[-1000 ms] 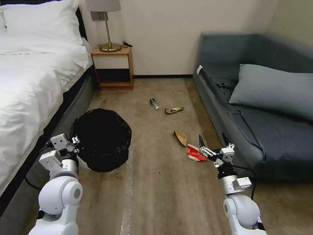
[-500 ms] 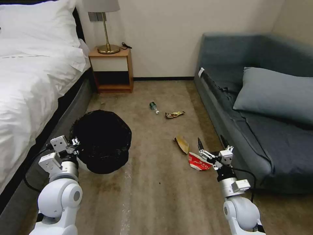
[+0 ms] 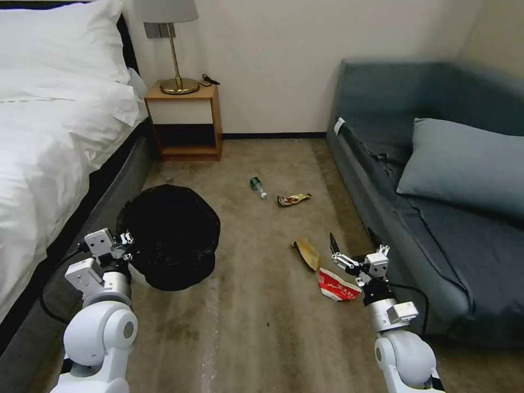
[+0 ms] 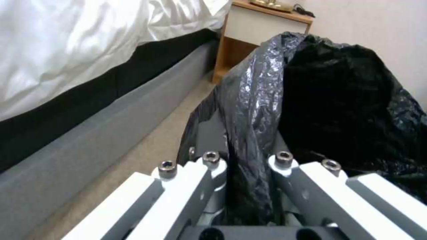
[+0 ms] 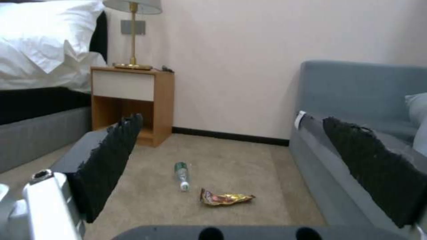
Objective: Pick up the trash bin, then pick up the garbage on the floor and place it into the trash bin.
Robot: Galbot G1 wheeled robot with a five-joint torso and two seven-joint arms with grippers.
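The garbage needs to get into the trash bin, so my right gripper next needs to grab the red-and-white carton by its open edge.
The trash bin, white with a black bag over its rim, is at the left beside the bed. My left gripper is shut on the bin's near rim; in the left wrist view the left gripper pinches the bag-covered rim. My right gripper hangs open and empty above the floor by the sofa, its pads spread wide. The garbage lies on the carpet: a red-and-white carton just left of my right wrist, a tan cardboard scrap, a green bottle and a snack wrapper. The bottle and wrapper lie ahead of the right gripper.
A bed with white linen runs along the left. A grey sofa with a cushion lines the right. A wooden nightstand with a lamp stands at the back wall. Bare carpet lies between them.
The whole head view has shifted, so the camera has moved forward; the litter now sits nearer, the carton beside my right wrist. Both grippers keep their states.
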